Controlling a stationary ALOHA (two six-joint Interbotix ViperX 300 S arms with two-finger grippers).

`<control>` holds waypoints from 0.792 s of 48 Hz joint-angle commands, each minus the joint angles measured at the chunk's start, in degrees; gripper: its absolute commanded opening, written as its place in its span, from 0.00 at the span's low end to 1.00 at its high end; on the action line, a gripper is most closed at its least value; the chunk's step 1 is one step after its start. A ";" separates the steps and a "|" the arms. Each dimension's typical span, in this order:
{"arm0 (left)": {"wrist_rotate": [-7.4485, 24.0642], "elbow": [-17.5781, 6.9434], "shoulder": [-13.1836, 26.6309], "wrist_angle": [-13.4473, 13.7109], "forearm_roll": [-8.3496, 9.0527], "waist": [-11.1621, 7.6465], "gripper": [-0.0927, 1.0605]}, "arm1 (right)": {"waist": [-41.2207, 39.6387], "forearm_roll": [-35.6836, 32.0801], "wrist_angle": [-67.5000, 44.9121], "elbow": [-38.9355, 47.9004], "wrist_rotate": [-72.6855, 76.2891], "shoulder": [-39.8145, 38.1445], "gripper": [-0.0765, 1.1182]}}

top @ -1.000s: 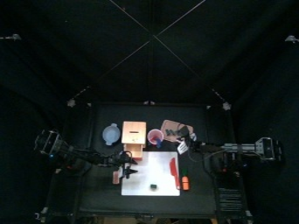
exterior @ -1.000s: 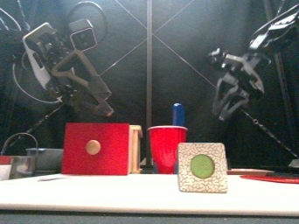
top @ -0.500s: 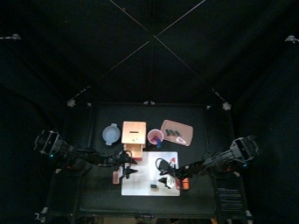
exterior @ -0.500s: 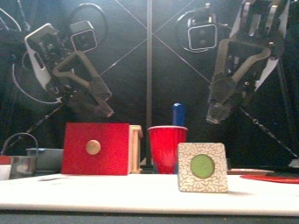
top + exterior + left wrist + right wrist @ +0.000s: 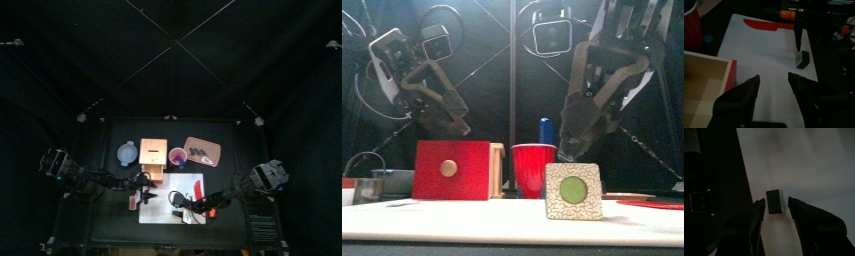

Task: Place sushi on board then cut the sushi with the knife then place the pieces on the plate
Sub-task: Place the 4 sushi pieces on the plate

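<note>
Next, my right gripper grabs the cut sushi piece by its long sides, to add the piece to the pink tray (image 5: 202, 150).
One dark green sushi piece (image 5: 573, 191) stands upright on the white board (image 5: 476, 222), near its front edge. My right gripper (image 5: 577, 152) hangs just above it, jaws open; in the right wrist view the piece (image 5: 774, 203) sits between the tips of the gripper (image 5: 775, 206) without being clamped. From above, that gripper (image 5: 185, 206) covers the piece. A red knife (image 5: 767, 24) lies flat on the board (image 5: 757, 50). My left gripper (image 5: 773, 87) is open and empty, hovering by the wooden box (image 5: 452, 170). The pink tray (image 5: 202, 150) lies at the back right.
A red cup (image 5: 533, 170) holding a blue knife (image 5: 545, 130) stands behind the board, beside the box with the red drawer front. A blue-grey bowl (image 5: 127, 153) sits at the back left. An orange toy (image 5: 787, 14) lies by the board's right side.
My right arm swung from the back right near the tray forward over the board and came down until its jaws straddle the sushi piece. The left arm stayed put.
</note>
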 commanded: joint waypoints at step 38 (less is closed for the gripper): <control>0.09 -0.09 -0.26 -0.18 -0.70 -0.18 0.82 | -1.14 -0.53 9.40 0.26 -0.09 -2.37 0.58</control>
